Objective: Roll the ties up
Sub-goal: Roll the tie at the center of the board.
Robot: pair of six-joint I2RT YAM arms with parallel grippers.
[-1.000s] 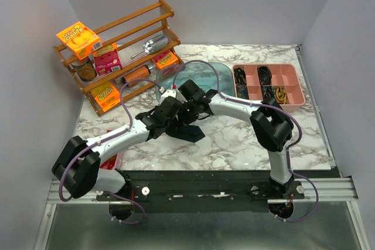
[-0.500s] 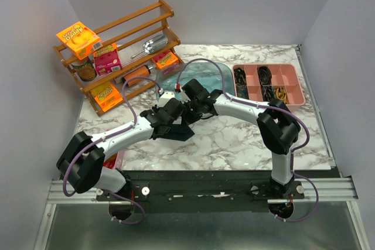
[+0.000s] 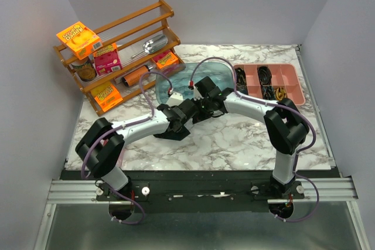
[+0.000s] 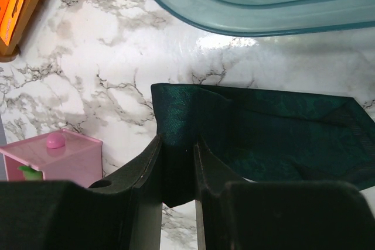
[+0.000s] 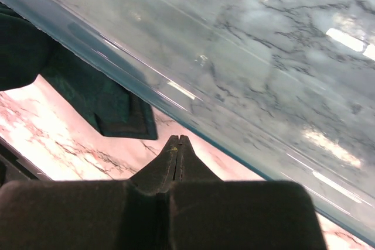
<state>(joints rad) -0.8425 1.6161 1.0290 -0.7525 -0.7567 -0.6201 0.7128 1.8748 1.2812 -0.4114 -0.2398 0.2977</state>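
Observation:
The tie point(image 3: 174, 133) would stay on the tabletop if I lifted my right gripper now, because its shut fingers are empty and hover beside the tie's end.
The dark teal tie point(image 4: 263, 127) lies folded on the marble table just in front of the translucent blue tub point(image 4: 263, 4). My left gripper point(image 4: 177, 144) is shut on a fold at the tie's left end. In the top view the tie point(image 3: 174, 133) shows below the left gripper point(image 3: 185, 112), mostly hidden by the arm. My right gripper point(image 5: 177, 139) is shut and empty, hovering over the table beside the tub's near wall point(image 5: 234, 57), with the tie's end point(image 5: 111, 106) to its left. In the top view the right gripper point(image 3: 197, 107) is close to the left one.
A wooden rack point(image 3: 117, 51) with boxes and jars stands at the back left. A pink compartment tray point(image 3: 293, 95) with cables is at the back right. A small pink box point(image 4: 58, 156) sits left of the tie. The tub point(image 3: 176, 80) lies behind both grippers.
My left gripper has moved slightly left, carrying the tie with it. The right gripper has drawn back to the right, nearer the tub.

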